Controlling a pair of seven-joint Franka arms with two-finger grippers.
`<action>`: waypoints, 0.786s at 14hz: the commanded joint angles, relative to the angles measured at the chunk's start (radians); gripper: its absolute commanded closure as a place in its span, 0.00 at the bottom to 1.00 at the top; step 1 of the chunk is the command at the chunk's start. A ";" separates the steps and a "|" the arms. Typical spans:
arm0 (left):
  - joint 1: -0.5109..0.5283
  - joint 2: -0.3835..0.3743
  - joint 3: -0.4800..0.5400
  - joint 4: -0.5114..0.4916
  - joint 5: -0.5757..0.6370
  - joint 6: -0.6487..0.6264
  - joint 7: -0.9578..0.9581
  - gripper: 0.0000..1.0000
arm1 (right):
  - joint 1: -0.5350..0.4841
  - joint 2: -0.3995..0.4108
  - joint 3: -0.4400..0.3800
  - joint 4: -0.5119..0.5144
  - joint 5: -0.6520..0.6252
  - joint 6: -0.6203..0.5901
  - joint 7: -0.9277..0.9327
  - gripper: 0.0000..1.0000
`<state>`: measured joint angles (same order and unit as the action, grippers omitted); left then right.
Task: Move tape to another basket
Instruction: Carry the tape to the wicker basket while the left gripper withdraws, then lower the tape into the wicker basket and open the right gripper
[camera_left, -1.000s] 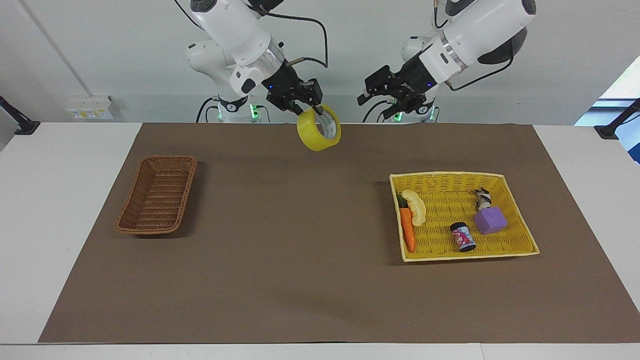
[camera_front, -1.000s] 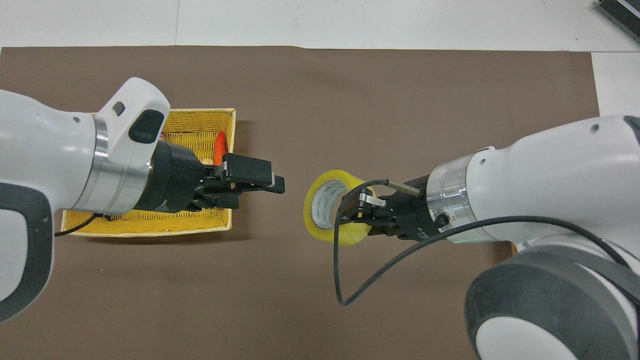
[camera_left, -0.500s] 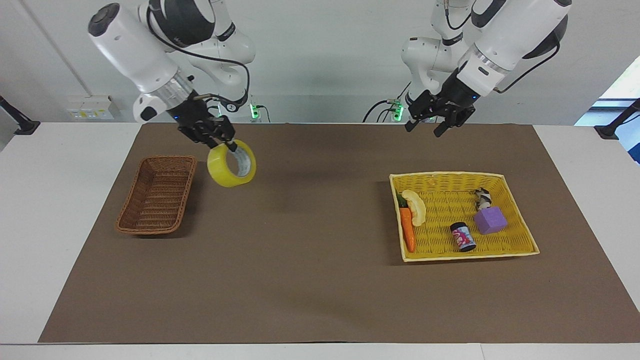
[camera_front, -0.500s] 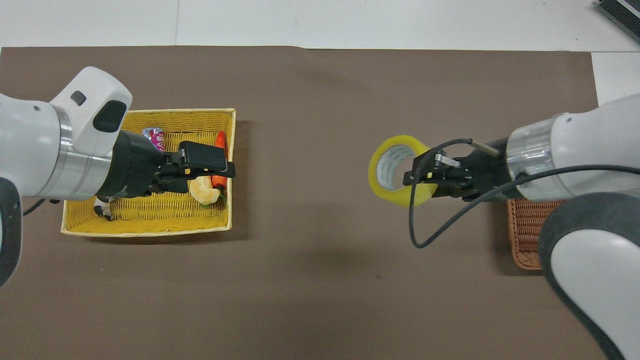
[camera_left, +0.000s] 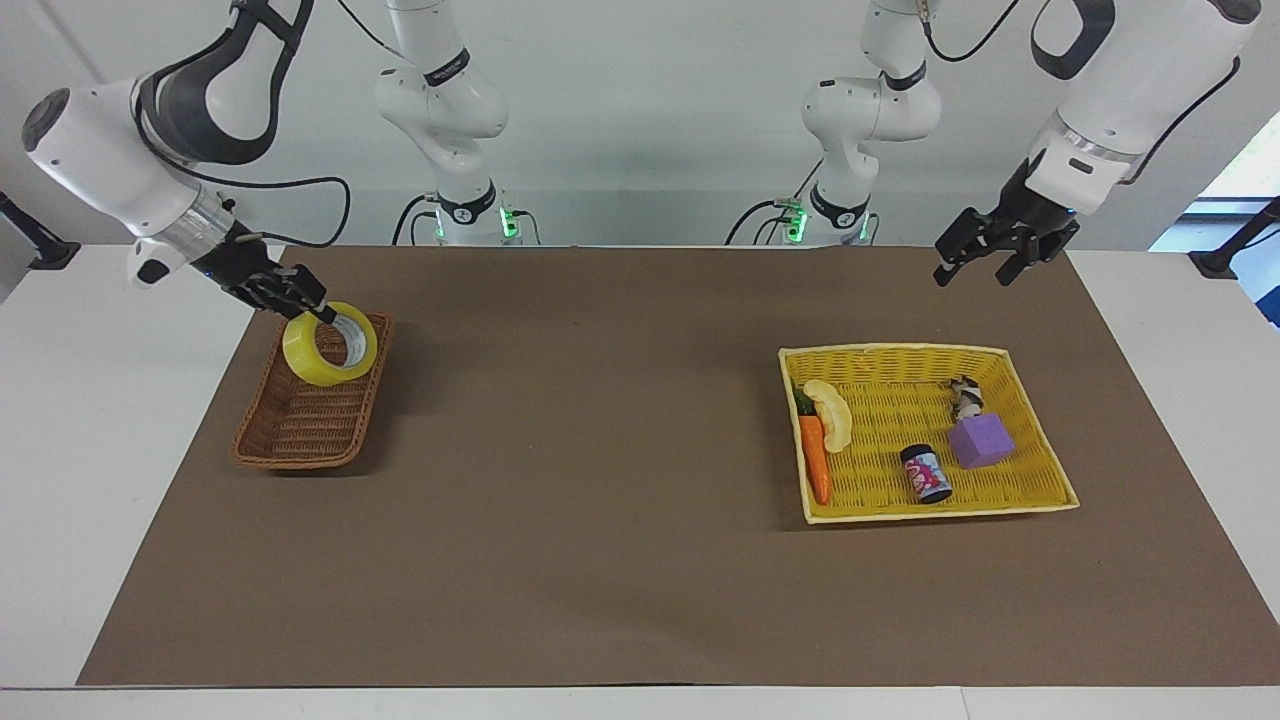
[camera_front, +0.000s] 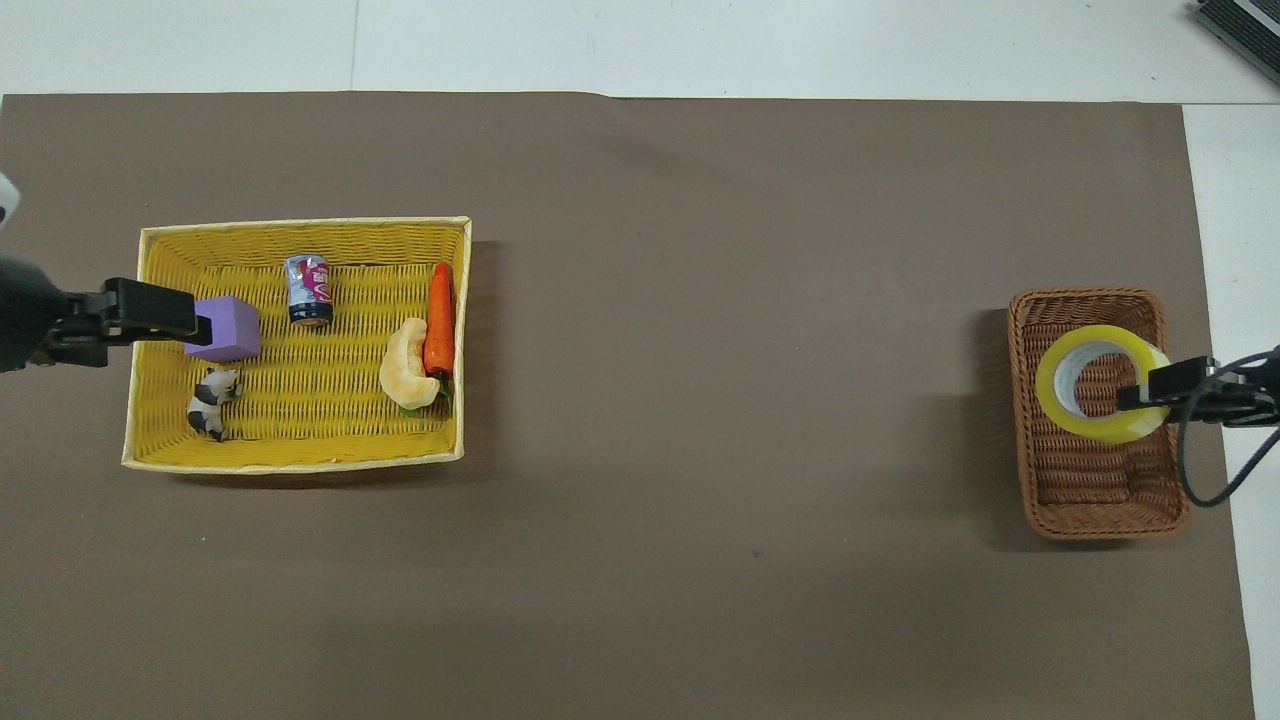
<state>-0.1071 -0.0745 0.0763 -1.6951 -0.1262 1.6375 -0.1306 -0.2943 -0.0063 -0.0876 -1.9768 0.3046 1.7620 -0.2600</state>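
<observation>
My right gripper should keep holding the roll and lower it about 9 cm before opening to let go, because the yellow tape roll is hanging above the brown wicker basket in the overhead view.
The yellow tape roll hangs tilted from my right gripper, which is shut on its rim. It is held just over the small brown wicker basket at the right arm's end of the table; I cannot tell whether it touches the basket. In the overhead view the tape and right gripper show over the basket. My left gripper is open and empty, raised by the yellow basket.
The yellow basket holds a carrot, a pale curved toy, a small can, a purple block and a black-and-white figure. A brown mat covers the table.
My right arm has swung the tape from over the mat's middle to over the brown basket and lowered it. My left arm has drawn back toward its own end of the table.
</observation>
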 joint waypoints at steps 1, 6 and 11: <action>0.049 -0.007 -0.010 0.012 0.069 -0.041 0.087 0.00 | -0.019 -0.011 0.020 -0.039 -0.065 0.034 -0.027 1.00; 0.053 0.012 -0.013 0.073 0.151 -0.131 0.223 0.00 | -0.081 0.049 0.020 -0.065 -0.068 0.108 -0.139 1.00; 0.053 0.102 -0.015 0.230 0.148 -0.260 0.224 0.00 | -0.089 0.060 0.022 -0.102 -0.070 0.152 -0.145 1.00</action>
<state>-0.0616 -0.0264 0.0704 -1.5416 -0.0008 1.4218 0.0766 -0.3690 0.0723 -0.0825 -2.0573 0.2485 1.9009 -0.3898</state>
